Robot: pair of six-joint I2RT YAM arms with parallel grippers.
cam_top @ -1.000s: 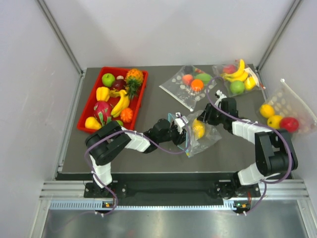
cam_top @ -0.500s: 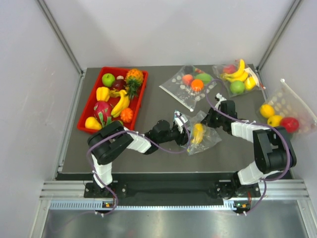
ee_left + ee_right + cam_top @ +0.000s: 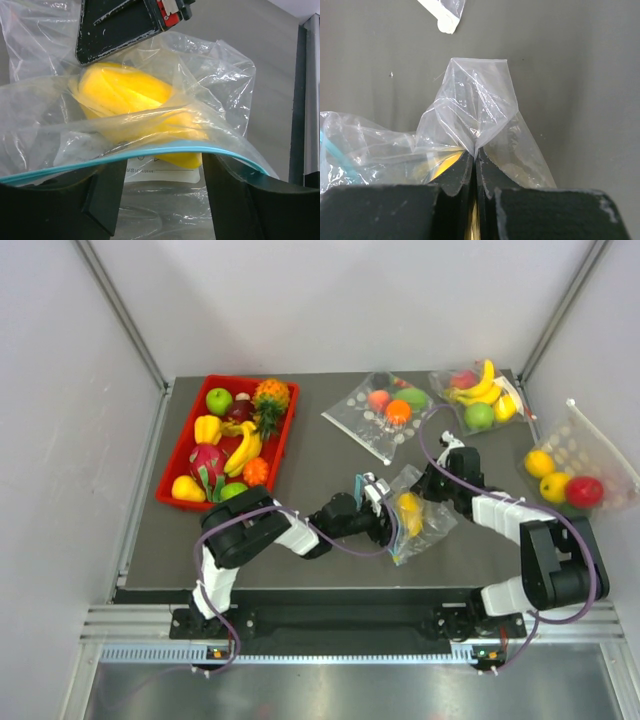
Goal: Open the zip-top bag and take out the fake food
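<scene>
I should reach inside the zip-top bag's teal-edged opening with my left gripper and grab the yellow fruit [image 3: 410, 512] across its sides to take it out. That leaves the bag free.
The zip-top bag [image 3: 428, 523] lies at the table's middle right, clear and crinkled, with a yellow fruit [image 3: 410, 512] inside. My left gripper [image 3: 383, 510] is at its mouth. In the left wrist view its jaws [image 3: 162, 167] stand wide apart, the teal zip strip [image 3: 150, 152] runs across both fingertips, and the yellow fruit [image 3: 130, 97] sits just beyond. My right gripper [image 3: 433, 482] is shut on a fold of the bag's plastic [image 3: 475, 107] at the far end, jaws [image 3: 476, 156] pressed together. Its black finger [image 3: 117, 25] shows above the fruit. No other fake food shows in the bag.
A red tray [image 3: 178, 452] of loose fruit stands at the back left. A dotted bag [image 3: 370, 418] and a bag with bananas [image 3: 480, 395] lie at the back. Another dotted bag of fruit [image 3: 575, 465] leans on the right wall. A corner of a bag [image 3: 444, 12] lies beyond my right gripper.
Both grippers and the bag between them have shifted a little to the right and nearer. The bag has drawn narrower and more upright, and the left arm has stretched further right.
</scene>
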